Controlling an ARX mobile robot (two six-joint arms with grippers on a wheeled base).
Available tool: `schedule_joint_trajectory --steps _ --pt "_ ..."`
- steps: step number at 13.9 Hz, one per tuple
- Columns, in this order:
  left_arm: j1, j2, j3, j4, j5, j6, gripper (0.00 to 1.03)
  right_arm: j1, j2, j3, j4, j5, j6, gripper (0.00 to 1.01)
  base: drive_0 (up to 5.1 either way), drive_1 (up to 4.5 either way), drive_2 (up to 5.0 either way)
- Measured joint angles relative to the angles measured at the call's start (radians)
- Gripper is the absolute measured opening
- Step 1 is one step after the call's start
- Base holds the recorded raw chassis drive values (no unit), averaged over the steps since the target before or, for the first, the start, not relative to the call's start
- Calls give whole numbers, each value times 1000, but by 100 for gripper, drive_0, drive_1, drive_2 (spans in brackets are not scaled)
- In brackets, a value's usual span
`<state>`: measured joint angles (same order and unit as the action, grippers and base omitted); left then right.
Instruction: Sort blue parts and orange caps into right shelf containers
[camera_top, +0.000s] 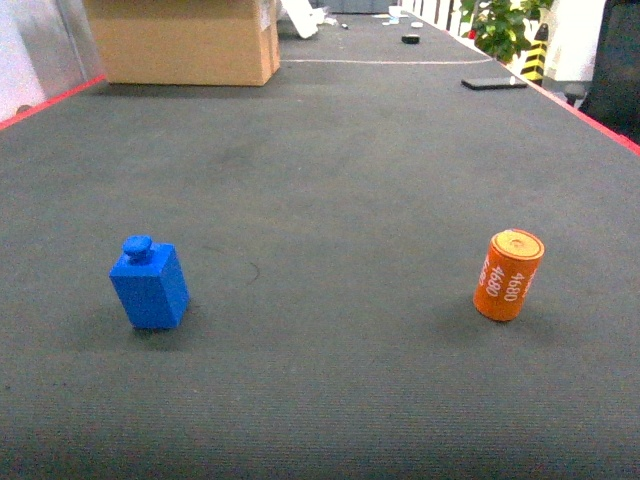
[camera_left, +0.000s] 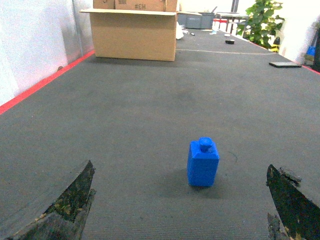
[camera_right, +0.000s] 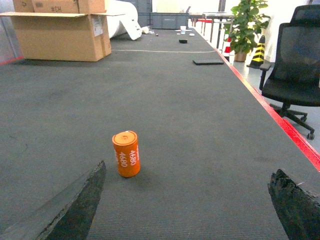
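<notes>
The orange cap needs to be sorted into its proper shelf container. My right gripper should grab the cap by its round side next.
A blue part, a small block with a round knob on top, stands upright on the dark grey surface at the left. An orange cap, a small cylinder with white "4680" lettering, stands at the right. Neither gripper shows in the head view. My left gripper is open, its dark fingers low and wide apart, with the blue part a short way ahead between them. My right gripper is open too, with the orange cap ahead, near its left finger. The right shelf containers are out of view.
A large open cardboard box stands at the far left. A flat black object lies far right near the red edge strip. A potted plant and a black office chair stand beyond the right edge.
</notes>
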<state>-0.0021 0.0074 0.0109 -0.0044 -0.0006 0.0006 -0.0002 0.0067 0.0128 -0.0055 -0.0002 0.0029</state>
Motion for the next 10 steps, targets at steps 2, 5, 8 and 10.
schedule_joint_trajectory --steps 2,5,8,10 --pt "0 0 0 0 0 0 98 0 0 0 0 0 0 98 0 0 0" --pt "0 0 0 0 0 0 98 0 0 0 0 0 0 98 0 0 0" --pt "0 0 0 0 0 0 98 0 0 0 0 0 0 98 0 0 0" --pt "0 0 0 0 0 0 98 0 0 0 0 0 0 98 0 0 0"
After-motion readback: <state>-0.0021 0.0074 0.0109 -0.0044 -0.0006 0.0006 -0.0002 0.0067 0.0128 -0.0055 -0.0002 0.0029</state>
